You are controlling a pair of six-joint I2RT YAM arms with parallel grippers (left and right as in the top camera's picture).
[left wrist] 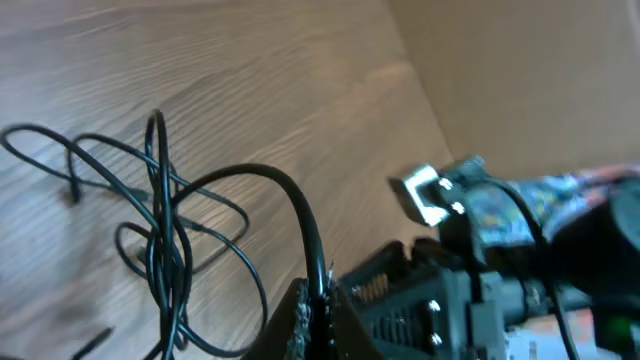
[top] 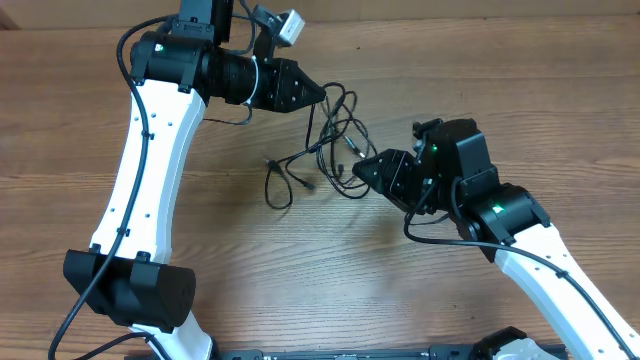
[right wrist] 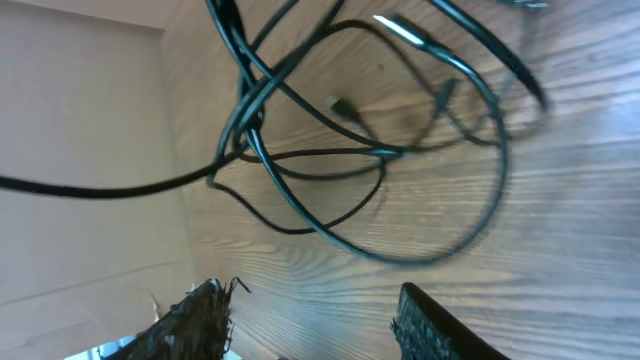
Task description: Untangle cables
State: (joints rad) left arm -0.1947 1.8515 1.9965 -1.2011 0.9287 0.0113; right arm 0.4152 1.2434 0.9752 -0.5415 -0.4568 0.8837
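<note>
My right gripper isn't at the cables yet; it would miss.
The cables (top: 322, 140) lie as a loose tangle of thin black loops on the wooden table, between the two grippers. My left gripper (top: 319, 93) is at the tangle's upper edge, shut on one cable strand. In the left wrist view that strand (left wrist: 300, 215) arcs up out of the closed left gripper (left wrist: 322, 318), and the remaining loops (left wrist: 160, 220) lie to the left. My right gripper (top: 359, 170) sits at the tangle's right side. In the right wrist view it (right wrist: 312, 322) is open with bare wood between its fingers (right wrist: 195, 320), and the cables (right wrist: 262, 85) lie ahead, untouched.
The wooden table (top: 300, 270) extends in front of the tangle. The left arm's white link (top: 150, 150) runs along the left side and the right arm (top: 540, 260) comes in from the lower right. A lighter surface borders the table's far edge (top: 450, 10).
</note>
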